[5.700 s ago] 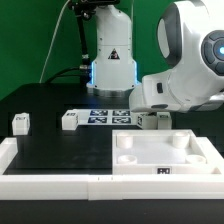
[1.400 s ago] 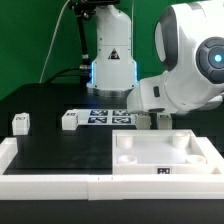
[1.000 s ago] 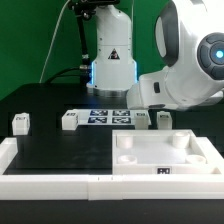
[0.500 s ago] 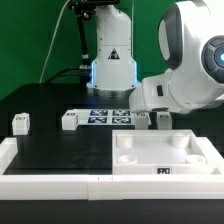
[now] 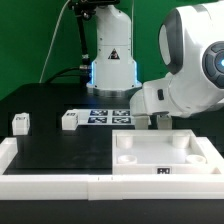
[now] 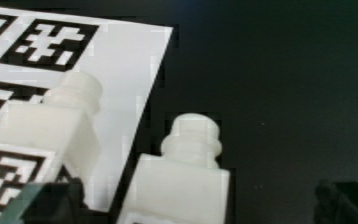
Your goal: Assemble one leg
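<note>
My fingers surround the white leg's body point(image 6: 176, 190) and should close.
In the wrist view two white legs lie side by side on the black table. One leg point(image 6: 60, 130) lies against the marker board point(image 6: 114, 45) and shows a tag. The other leg point(image 6: 185, 170) lies between my fingers point(image 6: 51, 205). My gripper point(image 6: 194, 208) is open and straddles that leg without closing on it. In the exterior view my gripper point(image 5: 152, 118) is low behind the big white tray point(image 5: 165, 165), and the arm hides most of both legs. Two more legs point(image 5: 20, 122) point(image 5: 68, 120) stand on the exterior view's left.
The marker board point(image 5: 105, 115) lies in front of the robot base. A white rail point(image 5: 50, 185) runs along the table's front edge and up the exterior view's left side. The tray is close in front of my gripper.
The arm has come down and shifted slightly to the exterior view's right. It now partly covers the two legs behind the tray that showed half a second ago.
</note>
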Robot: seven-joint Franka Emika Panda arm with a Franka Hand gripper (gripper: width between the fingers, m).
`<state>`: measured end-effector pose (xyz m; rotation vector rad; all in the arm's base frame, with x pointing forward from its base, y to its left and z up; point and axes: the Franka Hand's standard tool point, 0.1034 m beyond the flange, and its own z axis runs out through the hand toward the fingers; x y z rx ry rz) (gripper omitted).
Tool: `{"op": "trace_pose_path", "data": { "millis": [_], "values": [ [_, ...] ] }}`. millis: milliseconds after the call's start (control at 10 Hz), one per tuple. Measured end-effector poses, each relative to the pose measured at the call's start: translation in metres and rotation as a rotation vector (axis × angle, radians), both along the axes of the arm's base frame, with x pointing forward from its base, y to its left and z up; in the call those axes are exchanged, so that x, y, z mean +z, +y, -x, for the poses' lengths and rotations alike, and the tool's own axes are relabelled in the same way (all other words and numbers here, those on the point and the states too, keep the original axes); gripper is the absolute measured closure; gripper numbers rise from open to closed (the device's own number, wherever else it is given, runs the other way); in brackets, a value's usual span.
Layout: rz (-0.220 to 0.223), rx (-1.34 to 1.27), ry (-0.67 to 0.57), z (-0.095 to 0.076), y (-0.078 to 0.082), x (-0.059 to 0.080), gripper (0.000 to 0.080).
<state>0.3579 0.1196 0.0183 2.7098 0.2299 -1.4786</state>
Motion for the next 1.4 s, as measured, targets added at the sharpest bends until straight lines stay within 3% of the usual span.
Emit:
{"op": "trace_pose_path", "data": {
  "millis": [500,600,700,800,900,1400],
  "values": [
    [-0.004,-0.005,-0.015,0.0001,-0.003,-0.0076,0.015],
    [-0.004,-0.005,-0.015,0.0001,-0.0028,-0.0075,0.0244],
    [-0.004,-0.005,-0.017,-0.0004,-0.0029,-0.007,0.0244],
    [-0.004,-0.005,-0.016,0.0,-0.0029,-0.0074,0.0446],
    [-0.003,-0.005,-0.015,0.0002,-0.0029,-0.0074,0.0511],
    [-0.003,-0.005,-0.015,0.0002,-0.0029,-0.0074,0.0511]
  ]
}}
